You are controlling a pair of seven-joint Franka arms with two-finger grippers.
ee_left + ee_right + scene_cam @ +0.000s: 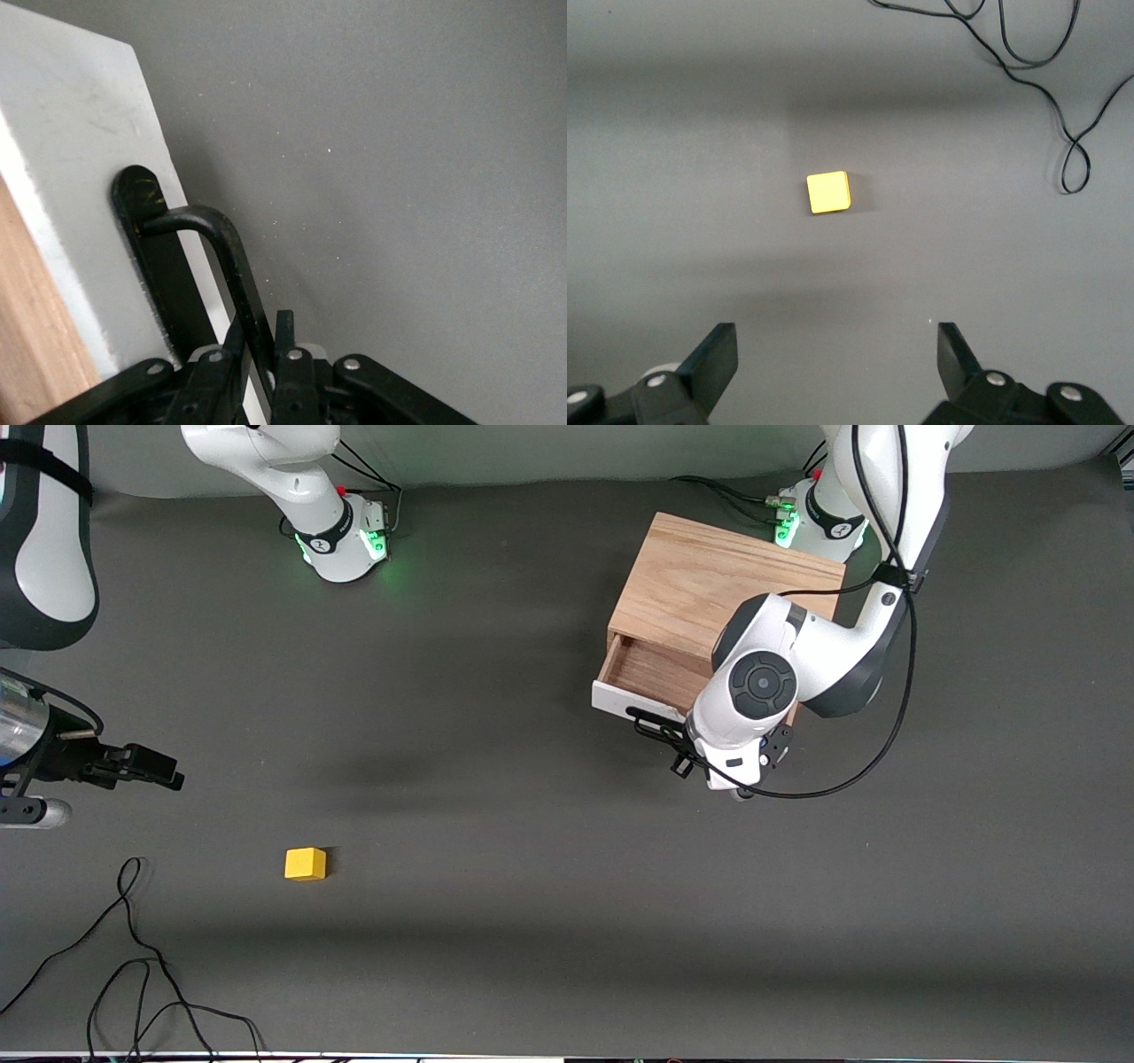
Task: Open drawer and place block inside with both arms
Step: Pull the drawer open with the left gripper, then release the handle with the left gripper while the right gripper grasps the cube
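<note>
Next, the right gripper grabs the yellow block's opposite sides, to place it inside the open drawer (651, 673).
The light oak cabinet (709, 584) stands near the left arm's base. Its drawer (651, 673) is pulled partly out and shows a brown wood interior. My left gripper (684, 760) is in front of the white drawer front (80, 159) and is shut on the black wire handle (235, 266), with a finger on each side of the wire (261, 341). The yellow block (306, 864) lies on the mat toward the right arm's end. My right gripper (168, 778) hovers open and empty over the mat, apart from the block. In the right wrist view the block (828, 192) lies ahead of the open gripper (837, 354).
A loose black cable (133, 957) lies on the mat near the front edge at the right arm's end, and shows in the right wrist view (1050, 88). A dark grey mat (532, 824) covers the table.
</note>
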